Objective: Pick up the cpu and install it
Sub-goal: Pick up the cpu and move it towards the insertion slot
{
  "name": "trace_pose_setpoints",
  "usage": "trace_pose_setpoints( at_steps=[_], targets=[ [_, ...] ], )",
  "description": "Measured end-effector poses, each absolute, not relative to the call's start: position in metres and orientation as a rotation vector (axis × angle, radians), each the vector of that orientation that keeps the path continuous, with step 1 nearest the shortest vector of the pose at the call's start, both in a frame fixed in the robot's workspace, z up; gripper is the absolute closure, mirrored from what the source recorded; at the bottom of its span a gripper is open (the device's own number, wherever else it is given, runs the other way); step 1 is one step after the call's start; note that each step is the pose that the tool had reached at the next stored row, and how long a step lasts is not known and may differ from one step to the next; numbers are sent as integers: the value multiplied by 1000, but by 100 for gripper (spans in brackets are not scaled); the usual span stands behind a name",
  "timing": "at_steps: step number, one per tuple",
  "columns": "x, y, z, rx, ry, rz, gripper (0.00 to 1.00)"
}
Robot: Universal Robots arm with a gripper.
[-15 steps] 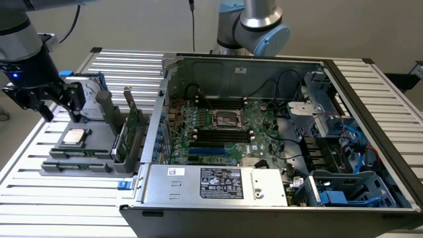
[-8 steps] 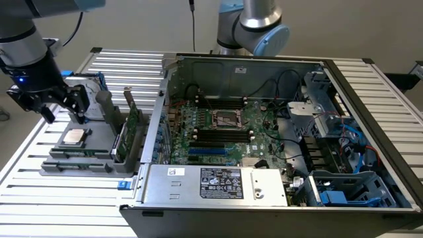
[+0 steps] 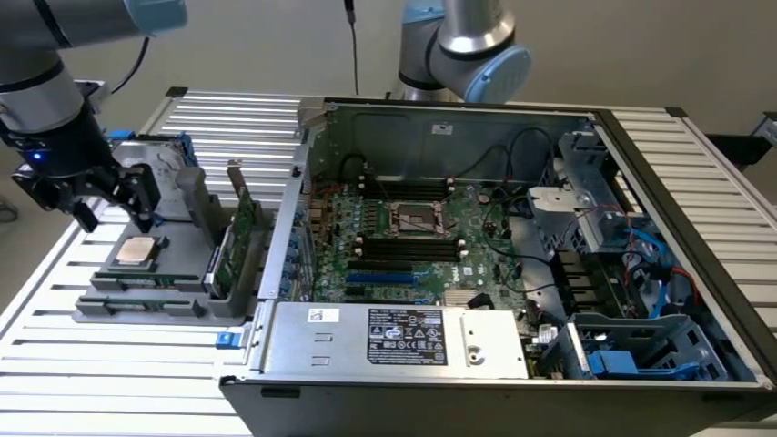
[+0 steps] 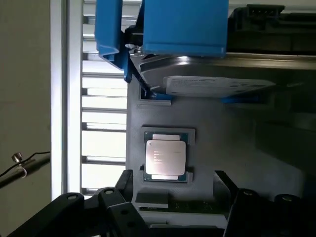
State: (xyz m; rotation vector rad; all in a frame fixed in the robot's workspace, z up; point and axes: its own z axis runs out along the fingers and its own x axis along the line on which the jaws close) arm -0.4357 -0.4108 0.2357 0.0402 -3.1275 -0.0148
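The holder's raised brackets hug both tabbed ends of the cpu (image 3: 136,252), so I should next grab the cpu by its open side edges between these brackets.
The cpu (image 3: 136,252) is a small square chip with a pale metal top, lying flat in a recess of the grey holder (image 3: 146,296) at the exterior view's left. My gripper (image 3: 116,217) hangs near it, open, with nothing between the fingers. In the wrist view the cpu (image 4: 165,158) sits in its grey seat ahead of my open gripper (image 4: 173,177), black fingertips (image 4: 124,181) apart from the chip. The motherboard's metal-framed socket (image 3: 416,218) lies inside the open computer case (image 3: 364,341).
A silver hard drive (image 4: 217,85) with blue rails (image 4: 182,24) stands in the holder behind the cpu. An upright card stands in the holder's right side, next to the case. A second arm (image 3: 468,50) stands behind the case. The slatted table (image 3: 109,382) runs beneath everything.
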Motion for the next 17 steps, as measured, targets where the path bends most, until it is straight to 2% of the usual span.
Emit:
trace_pose_setpoints(
  at_steps=[17],
  targets=[
    [-435, -411, 205, 38, -3128, -28, 25]
  ],
)
